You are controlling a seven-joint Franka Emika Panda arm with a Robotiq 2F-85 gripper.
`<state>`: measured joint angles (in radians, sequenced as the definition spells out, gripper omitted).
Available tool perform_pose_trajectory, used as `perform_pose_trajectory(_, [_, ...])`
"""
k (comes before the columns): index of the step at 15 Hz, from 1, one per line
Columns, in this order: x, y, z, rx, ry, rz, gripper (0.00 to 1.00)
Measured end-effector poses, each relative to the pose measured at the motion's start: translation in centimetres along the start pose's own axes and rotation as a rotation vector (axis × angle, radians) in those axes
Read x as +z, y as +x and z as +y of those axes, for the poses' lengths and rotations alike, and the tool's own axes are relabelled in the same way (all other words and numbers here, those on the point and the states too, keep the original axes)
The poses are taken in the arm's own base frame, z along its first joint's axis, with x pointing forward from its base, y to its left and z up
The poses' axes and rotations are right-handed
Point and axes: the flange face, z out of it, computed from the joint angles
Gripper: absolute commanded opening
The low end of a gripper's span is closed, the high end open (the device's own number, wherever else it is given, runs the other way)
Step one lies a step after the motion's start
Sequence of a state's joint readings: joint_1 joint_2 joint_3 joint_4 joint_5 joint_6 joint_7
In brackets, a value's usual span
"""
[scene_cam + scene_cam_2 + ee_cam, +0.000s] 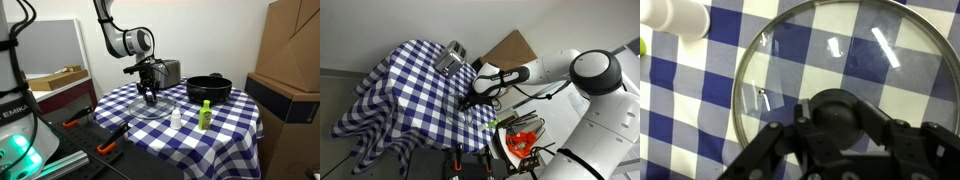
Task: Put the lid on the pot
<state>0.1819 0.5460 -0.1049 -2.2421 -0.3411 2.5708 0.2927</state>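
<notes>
The clear glass lid would lift off the tablecloth with my gripper now, as my two fingers close on both sides of the black centre knob [840, 108].
The clear glass lid [150, 110] with a metal rim lies flat on the blue-checked tablecloth; it fills the wrist view [820, 55]. My gripper [149, 98] leans slightly over its middle. In the wrist view the two fingers [845, 128] sit on either side of the black centre knob [840, 108] and appear to touch it. The black shallow pot [208, 88] stands at the far side of the table, well apart from the lid. In an exterior view my gripper [470, 100] is near the table edge; the pot does not show there.
A silver toaster [168, 72] stands just behind the lid, also seen in an exterior view [450, 60]. A small white bottle [176, 119] and a green bottle [205, 115] stand to the right of the lid, nearer the front than the pot. Cardboard boxes [290, 60] stand beside the table.
</notes>
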Motion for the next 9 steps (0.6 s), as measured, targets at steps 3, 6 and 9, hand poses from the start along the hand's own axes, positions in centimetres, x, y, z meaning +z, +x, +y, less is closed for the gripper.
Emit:
perform_pose_trajectory(3, [-0.2, 0.1, 0.0, 0.003, 0.005, 0.013, 0.24])
perform_pose_trajectory(6, [-1.4, 0.4, 0.2, 0.008, 0.009, 0.032, 0.24])
perform_pose_trajectory(9, [-3.6, 0.6, 0.7, 0.008, 0.020, 0.034, 0.24])
